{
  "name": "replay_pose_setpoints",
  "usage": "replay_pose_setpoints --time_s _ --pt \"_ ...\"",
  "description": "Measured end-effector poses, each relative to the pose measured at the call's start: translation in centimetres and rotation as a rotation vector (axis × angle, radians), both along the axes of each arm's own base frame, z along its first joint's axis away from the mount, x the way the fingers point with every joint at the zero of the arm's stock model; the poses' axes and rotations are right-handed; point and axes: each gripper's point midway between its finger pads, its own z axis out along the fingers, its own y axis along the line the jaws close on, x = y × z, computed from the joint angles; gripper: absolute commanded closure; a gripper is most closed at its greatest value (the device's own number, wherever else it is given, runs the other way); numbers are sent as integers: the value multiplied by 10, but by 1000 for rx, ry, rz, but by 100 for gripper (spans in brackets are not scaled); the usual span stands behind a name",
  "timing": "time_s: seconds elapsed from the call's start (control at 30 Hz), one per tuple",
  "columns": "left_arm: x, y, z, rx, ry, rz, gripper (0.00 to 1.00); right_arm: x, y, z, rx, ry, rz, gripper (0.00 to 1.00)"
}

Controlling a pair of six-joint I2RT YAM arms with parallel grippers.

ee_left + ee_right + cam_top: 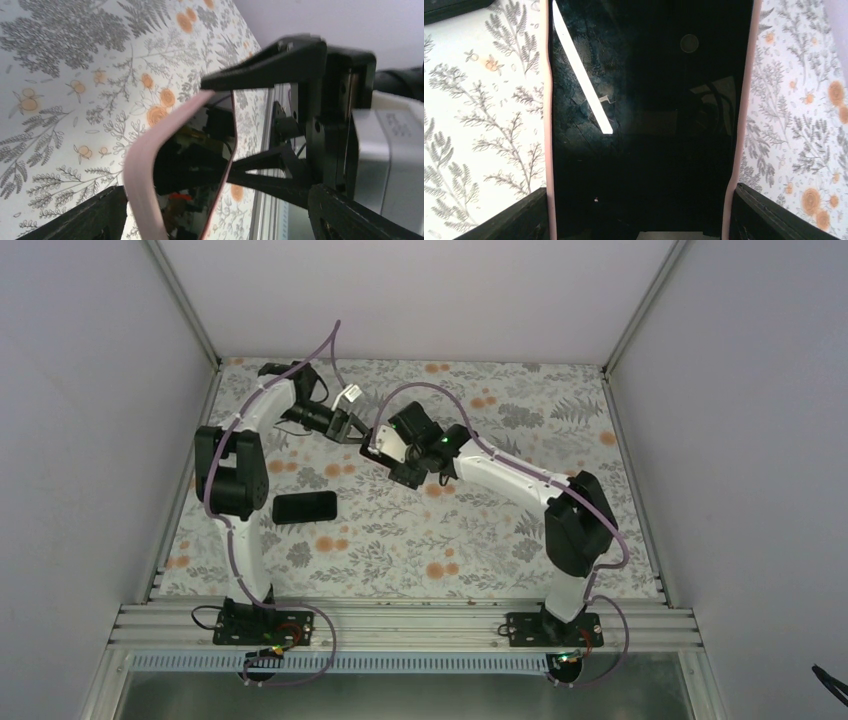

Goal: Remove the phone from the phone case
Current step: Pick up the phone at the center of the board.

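Note:
My left gripper is open around the pink case (pixel 547 150) and my right gripper is holding it, so the case would stay behind if I lifted my left gripper now.
A phone (pixel 644 125) with a glossy black screen sits in a pink case (pixel 547 150). My right gripper (pixel 639 215) is shut across the case's width, one finger on each long edge, and holds it above the table (pixel 372 445). In the left wrist view the case's pink edge (pixel 142 165) lies snug along the phone (pixel 195 155). My left gripper (pixel 217 220) is open around the far end of the case, its left finger (pixel 95 217) next to the pink edge. In the top view the two grippers meet at the back of the table, the left one (pixel 350 428) close to the right one (pixel 383 452).
A second black phone-shaped slab (pixel 305 507) lies flat on the flowered tablecloth (pixel 450 540) by the left arm's elbow. Grey walls close the table at the back and both sides. A metal rail (pixel 400 625) runs along the near edge.

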Motion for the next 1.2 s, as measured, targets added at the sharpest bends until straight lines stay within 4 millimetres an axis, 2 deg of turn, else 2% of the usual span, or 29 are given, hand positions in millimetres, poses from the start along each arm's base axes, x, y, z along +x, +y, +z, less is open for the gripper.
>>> replay_pose_setpoints --time_s 0.17,0.27,0.37,0.5,0.63,0.8,0.83,0.93,1.1,1.2 --pt "-5 -1 -4 8 16 -15 32 8 5 6 9 -38 -11 26" --pt "-8 -2 -5 18 22 -22 53 12 8 10 13 -59 -16 26" --pt "-8 -1 -8 29 19 -26 68 13 13 14 12 -71 -15 26" --pt "-8 0 -10 38 18 -27 76 11 19 18 14 -86 -7 26" --pt "-8 0 -9 37 19 -27 79 8 23 20 14 -94 0 26" --pt "-10 -2 -6 22 37 -25 92 9 23 20 4 -104 -6 24" --pt "-11 -2 -6 19 43 -25 97 9 22 20 4 -104 -8 24" --pt "-11 -2 -5 16 50 -24 98 8 22 20 2 -104 -8 23" --pt "-12 -3 -5 18 41 -30 98 7 23 19 0 -99 -2 3" --pt "-14 -3 -7 44 -4 -52 98 3 24 19 17 -72 17 0"
